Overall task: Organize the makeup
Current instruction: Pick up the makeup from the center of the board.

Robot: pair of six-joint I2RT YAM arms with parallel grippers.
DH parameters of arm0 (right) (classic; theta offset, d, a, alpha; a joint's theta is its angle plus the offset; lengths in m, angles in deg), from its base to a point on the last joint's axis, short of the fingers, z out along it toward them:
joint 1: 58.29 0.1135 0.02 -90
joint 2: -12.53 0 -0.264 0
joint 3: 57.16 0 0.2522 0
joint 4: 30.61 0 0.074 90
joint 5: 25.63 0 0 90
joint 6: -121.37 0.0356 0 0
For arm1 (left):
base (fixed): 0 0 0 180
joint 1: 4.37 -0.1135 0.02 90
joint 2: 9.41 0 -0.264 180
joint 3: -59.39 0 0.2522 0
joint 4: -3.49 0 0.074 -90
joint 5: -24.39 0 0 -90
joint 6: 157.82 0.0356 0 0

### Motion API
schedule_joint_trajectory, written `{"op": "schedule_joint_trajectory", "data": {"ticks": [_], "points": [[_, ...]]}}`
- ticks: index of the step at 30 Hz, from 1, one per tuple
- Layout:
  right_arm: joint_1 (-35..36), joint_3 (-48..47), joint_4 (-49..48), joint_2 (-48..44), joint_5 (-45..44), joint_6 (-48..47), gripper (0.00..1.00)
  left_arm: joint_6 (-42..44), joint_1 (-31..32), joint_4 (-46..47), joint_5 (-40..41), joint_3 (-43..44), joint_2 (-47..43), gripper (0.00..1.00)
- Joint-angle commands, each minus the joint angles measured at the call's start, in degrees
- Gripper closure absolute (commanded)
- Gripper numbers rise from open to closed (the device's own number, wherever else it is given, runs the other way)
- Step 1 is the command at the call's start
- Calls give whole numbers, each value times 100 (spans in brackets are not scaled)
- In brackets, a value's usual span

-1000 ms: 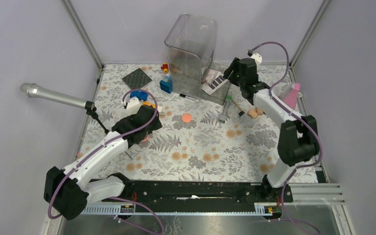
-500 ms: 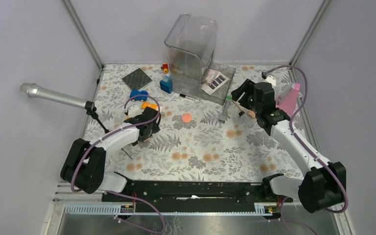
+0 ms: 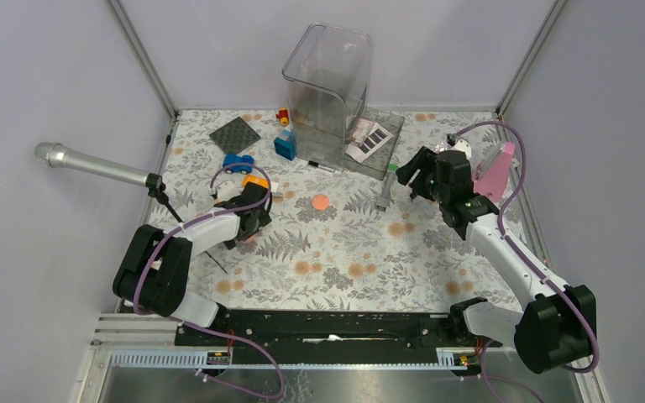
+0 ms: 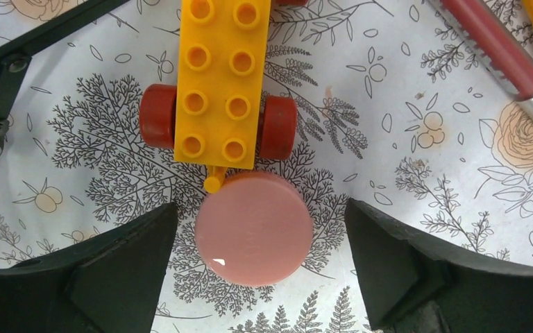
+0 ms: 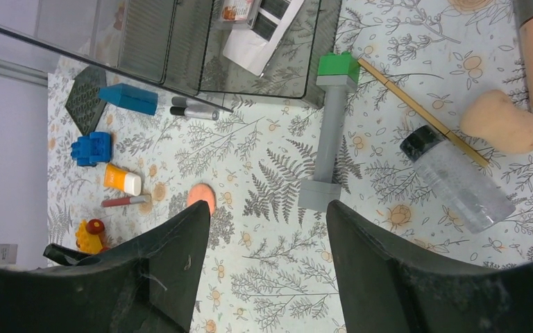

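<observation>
My left gripper should close on the coral-pink disc now, because both fingers reach down to the floral mat on opposite sides of it.
A coral-pink disc [image 4: 254,229] lies on the floral mat, touching the peg of a yellow toy car [image 4: 218,83]. My left gripper [image 4: 261,208] is open with a finger on each side of the disc, neither touching it; it also shows in the top view [image 3: 248,225]. My right gripper [image 3: 410,172] is open and empty above the mat, as the right wrist view [image 5: 267,208] confirms. Below it lie a grey tube with green cap [image 5: 330,132], a tan brush [image 5: 423,114] and a second coral disc [image 5: 200,194]. A white palette [image 3: 368,137] sits on the organizer's tray.
A clear acrylic organizer [image 3: 327,84] stands at the back. A microphone [image 3: 92,165] on a stand reaches in from the left. A blue car [image 3: 237,162], blue block [image 3: 285,147], clear bottle [image 5: 458,180], beige sponge [image 5: 501,123] and red lip pencil [image 4: 493,45] lie about.
My right gripper has drawn back from the organizer's tray toward the near right. My left arm has folded in and lowered, bringing its open gripper around the coral disc.
</observation>
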Motion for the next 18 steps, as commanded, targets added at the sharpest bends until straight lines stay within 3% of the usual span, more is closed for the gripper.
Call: {"op": "schedule_joint_trajectory", "data": {"ticks": [1, 18], "points": [[7, 6, -83, -140, 107, 49, 30, -89, -73, 278, -70, -134, 95, 10], [4, 260, -87, -330, 104, 151, 30, -23, -20, 652, -922, -542, -262, 51]]}}
